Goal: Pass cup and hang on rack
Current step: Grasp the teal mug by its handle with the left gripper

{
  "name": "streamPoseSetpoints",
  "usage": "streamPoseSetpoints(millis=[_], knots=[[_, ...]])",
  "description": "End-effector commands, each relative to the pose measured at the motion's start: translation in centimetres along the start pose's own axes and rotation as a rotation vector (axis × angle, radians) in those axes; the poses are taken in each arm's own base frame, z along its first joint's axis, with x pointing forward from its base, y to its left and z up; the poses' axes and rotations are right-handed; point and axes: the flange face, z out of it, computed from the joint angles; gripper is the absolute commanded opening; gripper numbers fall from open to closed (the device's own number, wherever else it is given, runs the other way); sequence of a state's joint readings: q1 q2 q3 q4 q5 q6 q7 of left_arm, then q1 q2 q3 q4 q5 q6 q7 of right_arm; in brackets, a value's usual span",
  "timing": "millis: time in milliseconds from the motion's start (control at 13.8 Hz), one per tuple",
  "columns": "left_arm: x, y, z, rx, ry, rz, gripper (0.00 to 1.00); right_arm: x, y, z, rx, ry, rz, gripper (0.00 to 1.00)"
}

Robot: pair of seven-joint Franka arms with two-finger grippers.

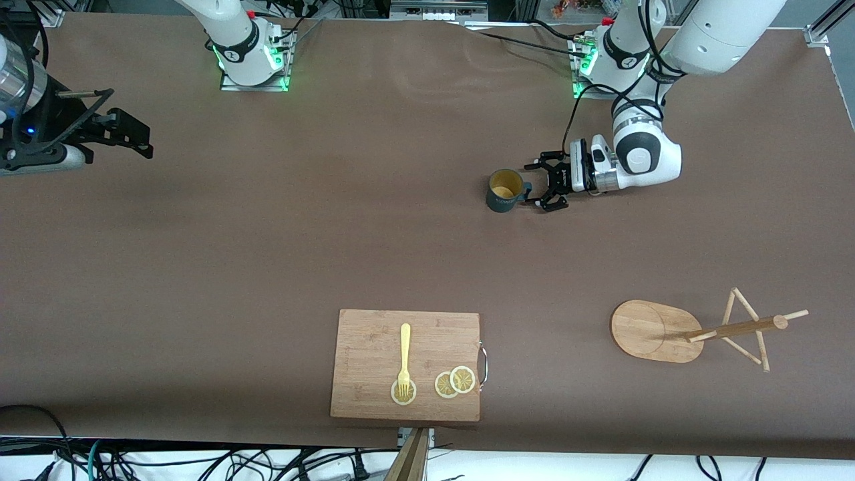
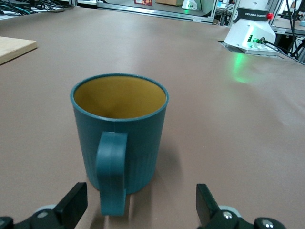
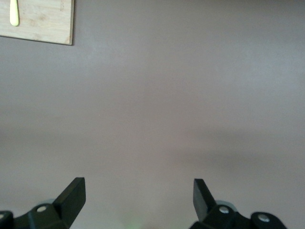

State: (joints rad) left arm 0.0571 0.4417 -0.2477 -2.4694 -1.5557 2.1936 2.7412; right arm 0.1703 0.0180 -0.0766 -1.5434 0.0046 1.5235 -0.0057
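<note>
My left gripper grabs the teal cup by its handle [image 1: 525,191] next, since the teal cup's opening [image 1: 505,183] stays free to hang on the rack.
The dark teal cup [image 1: 504,190] stands upright on the brown table, its handle turned toward my left gripper [image 1: 540,182]. That gripper is low at the table, open, its fingers either side of the handle's line but apart from the cup. In the left wrist view the cup [image 2: 119,138] is close ahead with its handle [image 2: 112,171] between the open fingers [image 2: 71,205]. The wooden rack [image 1: 701,331] stands upright on its round base near the front camera at the left arm's end. My right gripper [image 1: 137,137] waits open and empty at the right arm's end, up above the table.
A wooden cutting board [image 1: 406,364] with a yellow fork [image 1: 404,357] and lemon slices [image 1: 454,382] lies near the front edge. Its corner shows in the right wrist view [image 3: 35,21]. The right arm's base [image 2: 250,31] stands farther off in the left wrist view.
</note>
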Motion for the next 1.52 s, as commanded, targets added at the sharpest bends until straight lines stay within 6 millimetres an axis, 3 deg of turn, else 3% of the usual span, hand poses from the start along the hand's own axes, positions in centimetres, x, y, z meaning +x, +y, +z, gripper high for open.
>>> streamPoseSetpoints(millis=[0, 72, 145, 290, 362, 434, 724, 941, 1158, 1303, 1448], knots=[[-0.3, 1.1, 1.0, 0.042, 0.015, 0.082, 1.0, -1.1, 0.5, -2.2, -0.012, 0.015, -0.007, 1.0], [-0.3, 1.2, 1.1, 0.043, 0.016, 0.079, 0.99, -0.8, 0.8, -2.6, -0.005, 0.032, 0.001, 1.0], [-0.3, 1.2, 1.1, 0.043, 0.016, 0.081, 0.87, -0.6, 0.6, -2.6, -0.004, 0.033, 0.004, 1.0], [-0.4, 1.3, 1.1, 0.043, 0.016, 0.077, 0.19, -0.6, -0.2, -2.8, -0.016, 0.041, -0.02, 1.0], [-0.6, 1.6, 1.0, 0.043, 0.014, 0.071, 0.06, -0.6, -0.2, -2.8, -0.03, 0.041, -0.019, 1.0], [-0.8, 1.6, 0.9, 0.044, 0.014, 0.067, 0.0, -0.6, 0.1, -2.8, -0.033, 0.041, -0.014, 1.0], [-1.1, 0.8, -0.5, 0.096, 0.03, 0.016, 0.0, -0.3, 0.7, -2.8, -0.035, 0.059, 0.001, 1.0], [0.2, -0.6, -2.9, 0.119, 0.126, -0.33, 0.0, -0.6, 0.9, -3.0, -0.033, 0.057, 0.007, 1.0], [3.0, -2.6, -6.7, 0.084, 0.231, -0.668, 0.0, -0.6, 1.4, -3.0, -0.033, 0.054, 0.016, 1.0], [5.5, -4.6, -11.1, 0.05, 0.307, -0.883, 0.0, -0.6, 1.8, -3.0, -0.035, 0.052, 0.015, 1.0], [6.4, -5.9, -15.0, -0.005, 0.412, -1.045, 0.0, -0.5, 2.1, -2.8, -0.035, 0.048, 0.019, 1.0]])
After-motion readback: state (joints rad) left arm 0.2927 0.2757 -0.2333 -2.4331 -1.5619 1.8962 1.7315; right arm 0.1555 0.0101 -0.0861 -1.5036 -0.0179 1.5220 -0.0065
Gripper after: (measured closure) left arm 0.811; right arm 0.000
